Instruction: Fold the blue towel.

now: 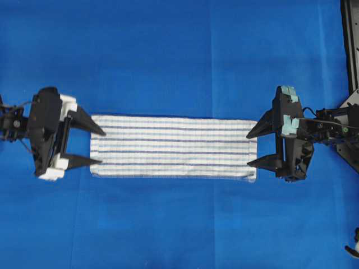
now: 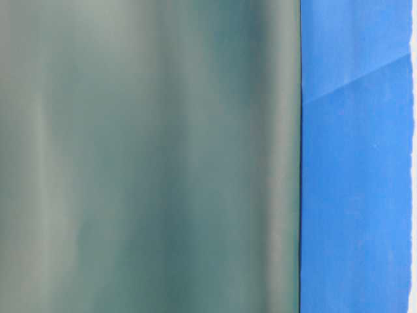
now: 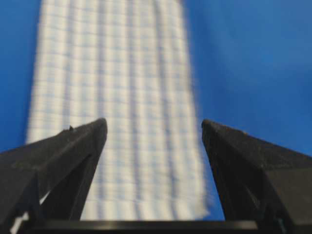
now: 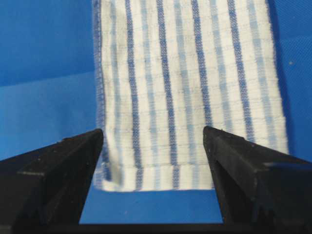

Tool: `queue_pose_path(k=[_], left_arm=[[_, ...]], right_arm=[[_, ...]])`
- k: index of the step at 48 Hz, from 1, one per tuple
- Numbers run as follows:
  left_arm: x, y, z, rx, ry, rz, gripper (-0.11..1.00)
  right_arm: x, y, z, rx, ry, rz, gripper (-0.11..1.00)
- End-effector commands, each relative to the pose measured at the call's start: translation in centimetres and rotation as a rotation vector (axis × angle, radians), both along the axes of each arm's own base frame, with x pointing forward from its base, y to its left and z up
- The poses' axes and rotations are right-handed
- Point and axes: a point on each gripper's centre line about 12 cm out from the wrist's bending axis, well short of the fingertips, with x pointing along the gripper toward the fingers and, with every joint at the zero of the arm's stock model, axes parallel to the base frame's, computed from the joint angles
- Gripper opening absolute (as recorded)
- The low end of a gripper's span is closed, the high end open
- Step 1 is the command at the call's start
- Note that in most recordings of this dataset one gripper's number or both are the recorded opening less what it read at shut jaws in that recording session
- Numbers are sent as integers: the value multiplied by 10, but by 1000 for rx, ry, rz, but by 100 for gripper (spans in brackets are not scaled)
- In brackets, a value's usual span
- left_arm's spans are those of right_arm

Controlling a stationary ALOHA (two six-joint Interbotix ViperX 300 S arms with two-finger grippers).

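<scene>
The striped towel (image 1: 171,145) needs to be folded, so the right gripper should grab it next by its long edge, near the corner.
The towel (image 1: 174,147), white with thin blue stripes, lies flat on the table as a long narrow strip running left to right. My left gripper (image 1: 102,147) is open at its left end, fingertips spread over the short edge and holding nothing. My right gripper (image 1: 248,150) is open at the right end in the same way. In the left wrist view the towel (image 3: 122,97) is blurred and stretches away between the spread fingers of the left gripper (image 3: 153,126). In the right wrist view the towel's hemmed end (image 4: 185,87) lies between the fingers of the right gripper (image 4: 152,134).
A plain blue table covering (image 1: 179,56) spreads all around the towel. A black frame (image 1: 350,45) runs along the right edge. A blurred grey-green surface (image 2: 150,156) fills most of the table-level view, with only a band of blue covering (image 2: 355,163) showing at the right.
</scene>
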Motion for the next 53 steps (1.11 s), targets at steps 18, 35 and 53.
queue_pose_path(k=[18,35,53], left_arm=[[17,39,14,99,49,78,74],[31,56,-34,107,214,116,74],[34,51,-52,98,268,107,48]], right_arm=[[6,-46,7,-65,-17,-120,86],[14,-64,-32,-87,77,-174,85],[21,-52,-46,-88,117,-127,82]])
